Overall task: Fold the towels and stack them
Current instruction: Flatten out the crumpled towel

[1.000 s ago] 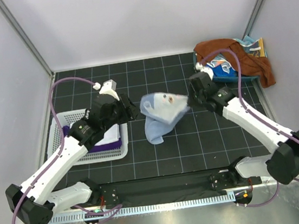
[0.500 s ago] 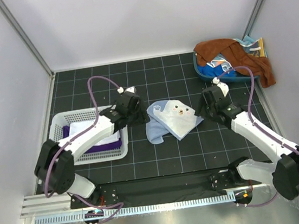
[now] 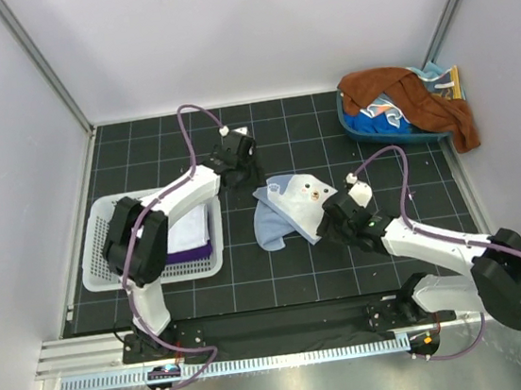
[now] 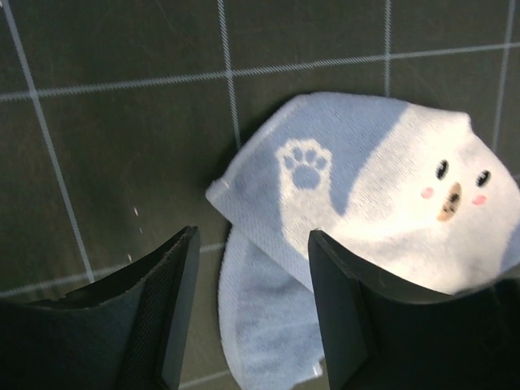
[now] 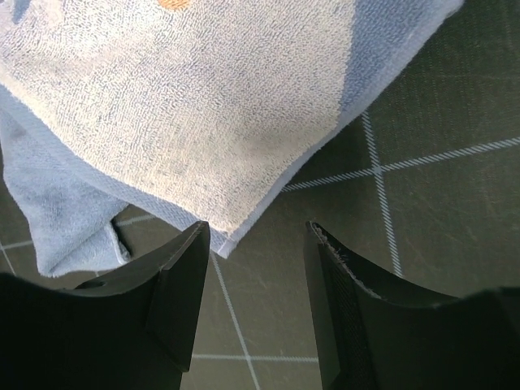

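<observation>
Next, my left gripper grabs the light blue towel by its corner (image 3: 257, 193) (image 4: 218, 192) beside the paw print, so both corners stretch the towel's edge for folding.
The light blue towel with a white bear face (image 3: 292, 205) lies loosely folded on the black grid mat. My left gripper (image 3: 249, 172) is open at its far left corner; in the left wrist view the gripper (image 4: 252, 325) hovers over the towel (image 4: 366, 203), holding nothing. My right gripper (image 3: 324, 228) is open at the towel's near right corner. In the right wrist view the gripper (image 5: 256, 309) is empty, with the towel's corner (image 5: 187, 122) just ahead of the fingers. A white towel (image 3: 189, 230) lies on a dark purple towel (image 3: 192, 254) in the basket. A rust-brown towel (image 3: 420, 99) drapes over the tub.
The white slotted basket (image 3: 93, 263) stands at the left. A blue tub (image 3: 367, 130) at the back right holds more crumpled cloths under the brown towel. Grey walls close in both sides and the back.
The bear towel was held up between both grippers, then laid on the mat and let go. My left gripper moved to the far side, my right gripper toward the near side.
</observation>
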`<state>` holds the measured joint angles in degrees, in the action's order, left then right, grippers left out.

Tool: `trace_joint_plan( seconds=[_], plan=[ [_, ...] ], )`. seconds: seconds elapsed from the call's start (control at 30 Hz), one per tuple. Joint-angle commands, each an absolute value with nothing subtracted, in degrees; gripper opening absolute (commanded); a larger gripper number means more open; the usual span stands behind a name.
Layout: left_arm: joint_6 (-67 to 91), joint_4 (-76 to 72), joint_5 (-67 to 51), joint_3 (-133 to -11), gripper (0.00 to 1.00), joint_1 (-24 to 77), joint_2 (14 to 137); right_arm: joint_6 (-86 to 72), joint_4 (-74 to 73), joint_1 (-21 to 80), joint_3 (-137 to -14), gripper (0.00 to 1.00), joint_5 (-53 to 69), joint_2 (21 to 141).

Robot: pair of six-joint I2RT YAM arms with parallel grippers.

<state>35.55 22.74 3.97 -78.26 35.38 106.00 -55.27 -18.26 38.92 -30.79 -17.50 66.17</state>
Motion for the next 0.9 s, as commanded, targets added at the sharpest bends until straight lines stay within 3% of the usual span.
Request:
trace_joint_plan(
  seconds=[0.0, 0.23, 0.33, 0.4, 0.43, 0.63, 0.77, 0.87],
  plan=[
    [30.0, 22.7, 1.3, -82.3, 0.61, 34.5, 109.7, -60.4, -10.3, 40.5, -30.6, 0.57, -22.0, 69.1],
    [27.9, 22.7, -2.5, -85.5, 0.63, 33.9, 117.7, -63.9, -7.5, 44.4, -31.0, 0.58, -25.1, 75.3],
    [28.6, 22.9, -1.8, -85.3, 0.58, 33.9, 118.4, -63.9, -6.5, 45.0, -30.9, 0.58, -25.1, 77.8],
    [29.4, 23.1, -0.8, -84.6, 0.53, 33.9, 118.4, -63.4, -6.1, 45.0, -31.2, 0.52, -25.2, 79.5],
    [30.3, 23.2, -0.5, -84.1, 0.52, 33.9, 118.3, -63.3, -6.1, 45.0, -31.4, 0.43, -25.4, 80.2],
    [33.0, 22.9, 2.5, -80.0, 0.36, 34.1, 115.1, -58.9, -7.6, 42.9, -34.5, 0.09, -24.4, 84.2],
    [34.6, 22.4, 4.7, -76.3, 0.24, 34.6, 110.7, -55.7, -9.1, 39.3, -34.1, 0.02, -23.4, 81.9],
    [35.8, 22.1, 5.4, -73.6, 0.15, 35.5, 106.9, -52.0, -10.7, 35.1, -34.3, 0.01, -21.2, 79.3]
  ],
)
